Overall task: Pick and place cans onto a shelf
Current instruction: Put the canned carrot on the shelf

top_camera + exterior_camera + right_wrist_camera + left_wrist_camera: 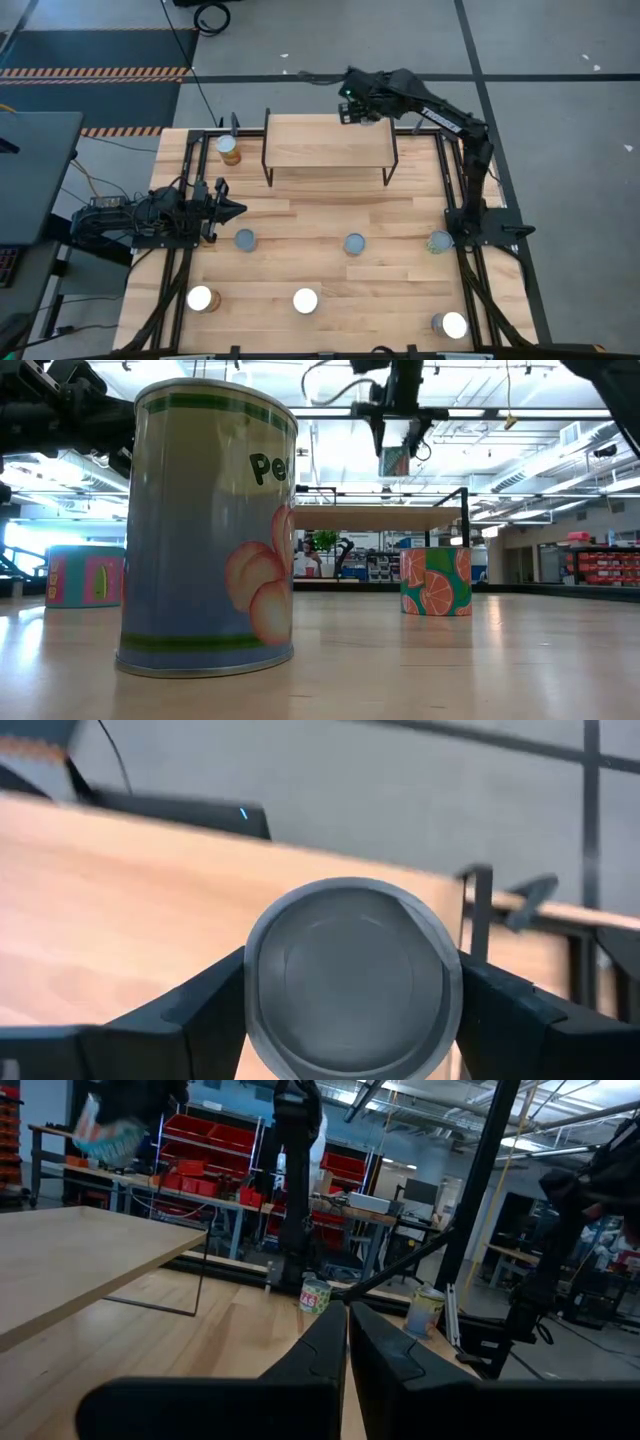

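The robot's right gripper should keep hold of the can [350, 982] and lower it about 5 cm until it rests on the shelf board [190, 910] before letting go, because the bottom of the can is still above the board.
The shelf [328, 145] stands at the table's far middle on thin black legs. My right gripper [362, 108] is above the shelf's far right part, shut on a can [350, 980] with a silver top; the can also shows in the low view [397, 460], well above the shelf board [380, 518]. My left gripper [235, 210] waits shut and empty at the table's left side. Several other cans stand on the table, among them one with an orange label [229, 148] left of the shelf and a peach-label one [210, 530] near the front edge. My right gripper pinches the can's round side wall [252, 995] between its two fingers [200, 1005], one on each side, just below the rim. The fingers come from above, pointing down. The can hangs upright below them, lifted clear of the shelf.
Three cans stand in a middle row [244, 239], [354, 243], [439, 241] and three near the front edge [200, 298], [305, 300], [452, 325]. The shelf top [150, 900] is bare wood. Black frame rails [465, 215] run along both table sides.
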`<act>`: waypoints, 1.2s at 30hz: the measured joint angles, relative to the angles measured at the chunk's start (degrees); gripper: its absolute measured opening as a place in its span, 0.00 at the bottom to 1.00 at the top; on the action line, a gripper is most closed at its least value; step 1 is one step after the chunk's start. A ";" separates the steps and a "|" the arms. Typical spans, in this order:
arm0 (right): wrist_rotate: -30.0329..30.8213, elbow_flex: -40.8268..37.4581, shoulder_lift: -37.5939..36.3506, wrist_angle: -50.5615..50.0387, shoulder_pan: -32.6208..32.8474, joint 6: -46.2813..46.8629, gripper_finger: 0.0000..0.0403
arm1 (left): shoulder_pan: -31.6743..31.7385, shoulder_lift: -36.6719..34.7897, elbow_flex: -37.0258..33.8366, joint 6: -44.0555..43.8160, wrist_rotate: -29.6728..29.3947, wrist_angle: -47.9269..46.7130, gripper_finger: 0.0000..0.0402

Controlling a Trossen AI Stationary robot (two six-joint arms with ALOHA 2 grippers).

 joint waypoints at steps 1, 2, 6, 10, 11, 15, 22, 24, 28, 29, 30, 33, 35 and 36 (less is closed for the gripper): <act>0.11 -0.04 0.73 -0.74 -0.22 -0.44 0.72 | 0.00 0.00 -0.01 -0.02 0.00 0.00 0.06; 0.14 -0.37 1.37 -0.62 -0.76 -1.13 0.72 | 0.00 0.00 0.00 -0.03 0.01 -0.01 0.06; -2.92 -1.46 3.76 3.31 -4.31 -3.33 0.72 | 0.00 -0.01 0.00 -0.04 0.01 0.00 0.06; -5.54 -1.66 4.90 0.36 -7.74 -3.13 0.73 | 0.00 0.01 0.00 -0.02 0.00 -0.01 0.06; -6.36 -1.95 4.81 0.43 -8.32 -3.16 0.74 | 0.00 0.00 -0.02 0.00 0.01 0.00 0.06; -10.61 -2.26 4.75 0.84 -11.57 -4.64 0.77 | 0.00 0.01 0.00 0.00 0.01 0.00 0.06; -16.07 -4.12 4.74 2.88 -16.07 -5.49 0.78 | 0.00 0.00 0.00 -0.03 0.01 0.00 0.06; -17.51 -5.17 4.74 3.01 -16.63 -5.51 0.78 | 0.00 0.00 0.00 0.00 0.01 -0.01 0.06; -19.14 -7.11 4.69 3.37 -16.70 -5.99 0.78 | 0.00 -0.01 0.00 0.00 0.01 -0.01 0.06; -19.22 -7.30 4.61 3.21 -16.70 -6.02 0.78 | 0.00 -0.01 0.00 -0.01 0.01 -0.02 0.06; -19.22 -7.37 4.57 3.10 -16.59 -6.36 0.79 | 0.00 0.01 -0.02 -0.02 0.01 -0.02 0.06; -18.88 -7.51 4.65 1.80 -16.44 -7.58 0.82 | 0.00 -0.01 0.00 -0.02 0.01 -0.02 0.06; -18.58 -7.54 4.79 1.55 -16.44 -7.69 0.85 | 0.00 -0.01 -0.01 -0.01 0.01 -0.01 0.06; -18.49 -7.54 4.79 1.67 -16.44 -7.70 0.87 | 0.00 0.00 0.00 0.00 0.01 -0.01 0.06</act>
